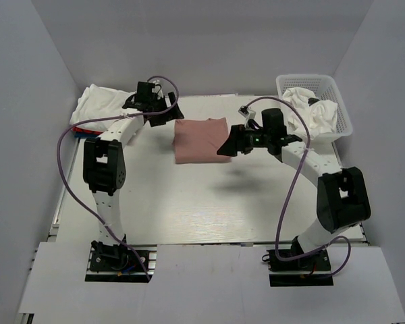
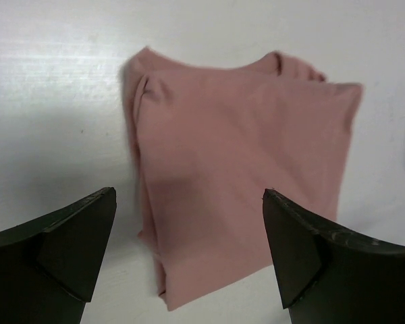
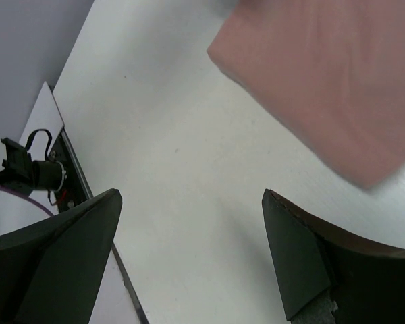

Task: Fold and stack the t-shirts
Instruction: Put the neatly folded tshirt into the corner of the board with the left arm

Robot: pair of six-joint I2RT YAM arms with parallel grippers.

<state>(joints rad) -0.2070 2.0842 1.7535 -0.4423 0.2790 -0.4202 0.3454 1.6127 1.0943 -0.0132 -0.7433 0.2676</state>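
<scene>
I will grab the folded pink t-shirt's edge nearest the stack [image 1: 175, 140] [image 2: 146, 177] with my left gripper next. Then the t-shirt's body trails behind and lies over the stack.
A dusty pink t-shirt [image 1: 200, 140] lies folded into a rectangle on the white table, plain side up; it also shows in the left wrist view [image 2: 243, 162] and the right wrist view [image 3: 331, 74]. My left gripper [image 1: 167, 111] is open and empty just left of and above the shirt's far left corner. My right gripper [image 1: 227, 146] is open and empty at the shirt's right edge, above the table. A stack of folded shirts [image 1: 101, 108], white on top with red and blue edges below, sits at the far left.
A white mesh basket [image 1: 324, 91] at the far right holds crumpled white shirts [image 1: 314, 111]. Grey walls close in the table on the left, back and right. The left arm's base [image 3: 34, 172] shows in the right wrist view.
</scene>
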